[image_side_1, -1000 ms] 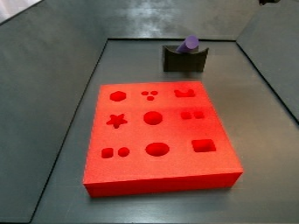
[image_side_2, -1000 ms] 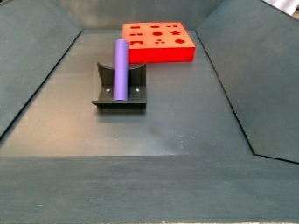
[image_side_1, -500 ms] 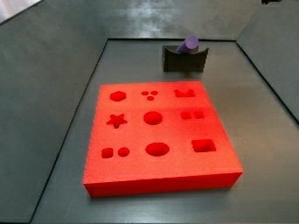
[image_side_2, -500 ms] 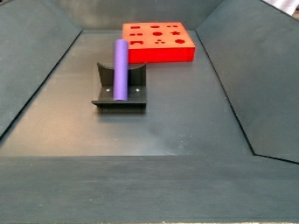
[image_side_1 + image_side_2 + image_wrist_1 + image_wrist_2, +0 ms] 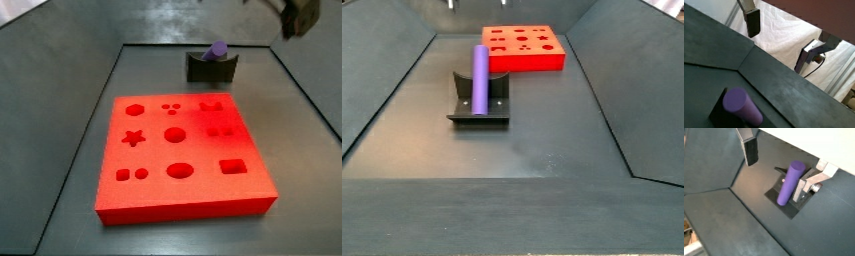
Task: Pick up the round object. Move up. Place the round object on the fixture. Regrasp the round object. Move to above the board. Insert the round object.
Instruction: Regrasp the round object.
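Note:
I will lift the purple round object from the fixture to insert it into the board, so next I will grab the purple round object by its upper end.
The purple round object stands leaning in the notch of the dark fixture, near the back wall in a side view. The orange-red board with its shaped holes sits apart from the fixture on the floor. My gripper hangs open high above the round object, which sits closer to one finger than the other. It touches neither. In a side view the gripper shows blurred at the upper edge. Nothing is between the pads.
Sloping dark grey walls enclose the floor on all sides. White cloth hangs beyond the wall in a wrist view. The board lies just past the fixture's far end.
The gripper has come into a side view at the upper right edge, where only a small tip showed before. The round object, fixture and board have not moved.

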